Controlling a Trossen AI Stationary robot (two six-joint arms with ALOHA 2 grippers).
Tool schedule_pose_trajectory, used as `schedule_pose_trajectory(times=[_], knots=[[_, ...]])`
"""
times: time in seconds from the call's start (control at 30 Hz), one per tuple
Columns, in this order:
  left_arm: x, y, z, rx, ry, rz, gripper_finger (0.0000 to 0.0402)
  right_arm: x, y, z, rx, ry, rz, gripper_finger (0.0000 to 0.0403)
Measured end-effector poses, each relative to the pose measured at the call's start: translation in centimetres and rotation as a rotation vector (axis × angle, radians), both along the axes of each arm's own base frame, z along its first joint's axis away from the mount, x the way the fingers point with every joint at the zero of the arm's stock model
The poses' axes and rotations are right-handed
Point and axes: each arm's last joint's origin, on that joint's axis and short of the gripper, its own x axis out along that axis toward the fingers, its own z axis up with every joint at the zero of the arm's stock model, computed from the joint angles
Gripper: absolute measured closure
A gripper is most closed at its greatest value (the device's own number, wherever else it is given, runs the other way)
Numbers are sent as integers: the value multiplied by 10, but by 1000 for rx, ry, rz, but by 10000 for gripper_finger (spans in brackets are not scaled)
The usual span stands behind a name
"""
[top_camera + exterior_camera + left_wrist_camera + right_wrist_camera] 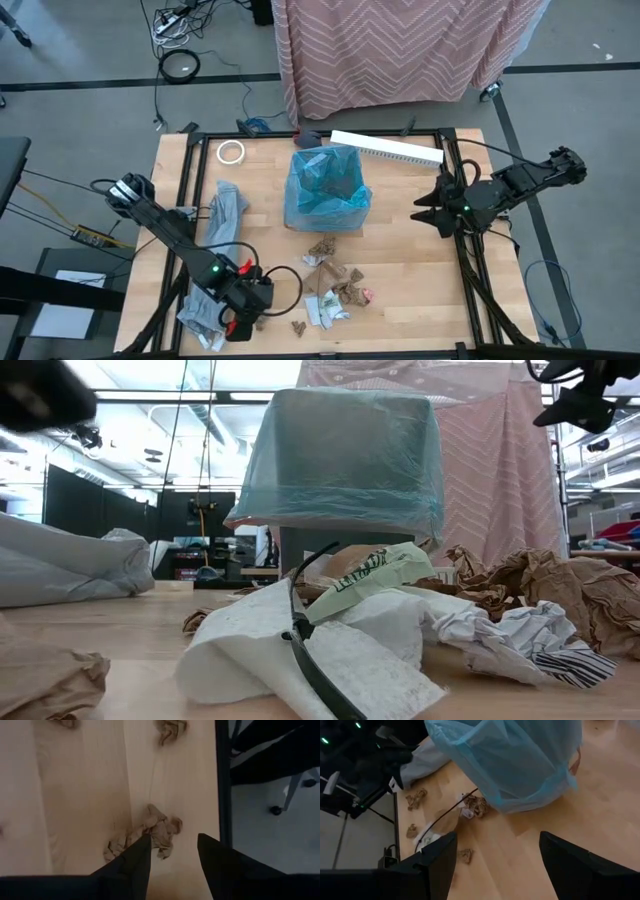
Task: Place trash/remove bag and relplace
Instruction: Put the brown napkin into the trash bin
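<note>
The left gripper grabs the brown paper scrap by its crumpled body (152, 832) next, to place the trash in the bag.
The small dark bin, lined with the blue bag (326, 190) (345, 455) (512, 760), stands on its base at the middle of the table. Brown and white trash scraps (336, 285) (400, 610) lie on the table near side of the bin. My left gripper (243, 318) (175, 847) is open, low over the table's near edge. It points down at one crumpled brown scrap (150, 832), which is partly behind one finger. My right gripper (422, 212) (495, 847) is open and raised to the right of the bin, facing it. My left gripper comes from above. One fingertip (142, 847) covers the near edge of the crumpled brown scrap (159, 831), which lies flat on the table. I cannot tell whether the finger touches it. The other finger stands clear beside it.
A pale grey plastic bag (222, 215) lies along the table's left part under the left arm. A black cable (285, 285) (310, 650) loops over the scraps. A roll of white tape (231, 151) and a long white strip (386, 148) lie at the far edge.
</note>
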Motion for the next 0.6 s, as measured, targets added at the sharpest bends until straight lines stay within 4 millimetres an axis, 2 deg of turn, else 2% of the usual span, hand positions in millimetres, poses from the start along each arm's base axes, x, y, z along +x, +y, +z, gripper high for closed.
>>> schedule_pose_trajectory(times=[0.23,0.4,0.6], knots=[[-7,7,-37,-7,-42,21,231,0,1,0,61,4,-6,134],[-14,16,-55,70,-50,48,231,0,1,0,80,3,-18,135],[-21,21,-71,53,-42,35,231,0,1,0,88,3,-23,138]])
